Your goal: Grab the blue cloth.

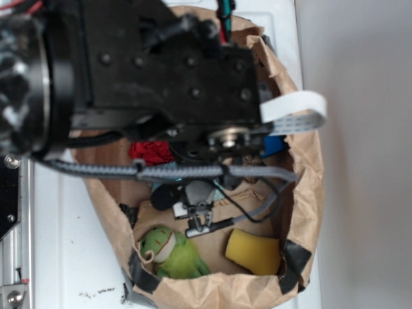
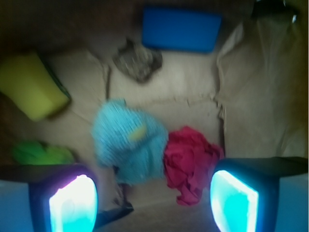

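Observation:
Next, my gripper grips the blue cloth by its yellow-spotted middle [image 2: 137, 142] to take it from beside the red cloth [image 2: 190, 162].
The blue cloth [image 2: 129, 142], pale blue-teal and fuzzy with a small yellow spot, lies on the brown paper floor in the wrist view, a little left of centre. My gripper [image 2: 154, 205] hangs above it with both jaws wide apart and nothing between them. The cloth lies ahead of the gap, nearer the left finger [image 2: 72, 205]. The red ruffled cloth [image 2: 190, 162] touches its right side, near the right finger [image 2: 234, 203]. In the exterior view the arm hides most of the blue cloth; the gripper [image 1: 199, 219] shows only partly below the arm, inside the paper bag.
A brown paper bag [image 1: 309, 193] walls everything in. Inside are a deep-blue block [image 2: 181, 29], a yellow sponge [image 2: 31, 87], also [image 1: 254, 252], a green plush toy [image 1: 170, 252], also [image 2: 41, 153], and a dark mottled scrap [image 2: 138, 60]. Red cloth shows under the arm [image 1: 151, 152].

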Robot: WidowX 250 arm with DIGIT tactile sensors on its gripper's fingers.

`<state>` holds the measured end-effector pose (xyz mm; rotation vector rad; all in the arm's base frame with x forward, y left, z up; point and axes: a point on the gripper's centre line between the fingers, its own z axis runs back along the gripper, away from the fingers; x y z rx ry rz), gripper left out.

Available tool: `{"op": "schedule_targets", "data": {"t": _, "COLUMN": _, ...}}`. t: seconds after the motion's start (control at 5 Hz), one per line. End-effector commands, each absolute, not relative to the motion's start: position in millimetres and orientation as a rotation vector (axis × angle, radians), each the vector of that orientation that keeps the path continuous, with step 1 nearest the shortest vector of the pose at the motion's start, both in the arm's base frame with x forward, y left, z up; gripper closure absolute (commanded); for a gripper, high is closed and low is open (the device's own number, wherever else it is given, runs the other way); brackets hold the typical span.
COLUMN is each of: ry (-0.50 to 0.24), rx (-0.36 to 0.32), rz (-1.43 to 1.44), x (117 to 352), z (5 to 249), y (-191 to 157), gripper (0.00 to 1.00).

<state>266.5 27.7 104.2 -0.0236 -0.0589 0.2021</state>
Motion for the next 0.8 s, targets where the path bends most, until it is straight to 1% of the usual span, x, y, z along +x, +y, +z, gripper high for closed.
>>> {"op": "schedule_targets", "data": {"t": 0.0, "ry": -0.152, "rx": -0.019, "rz": 0.209, "x": 270.8, "z": 126.9, "y": 34.0, "gripper": 0.00}}
{"op": "schedule_targets", "data": {"t": 0.4, "ry": -0.152, "rx": -0.019, "rz": 0.209, "x": 270.8, "z": 126.9, "y": 34.0, "gripper": 0.00}}
{"op": "schedule_targets", "data": {"t": 0.6, "ry": -0.189, "rx": 0.001, "rz": 0.226, "x": 273.3, "z": 102.0, "y": 25.8, "gripper": 0.00}}
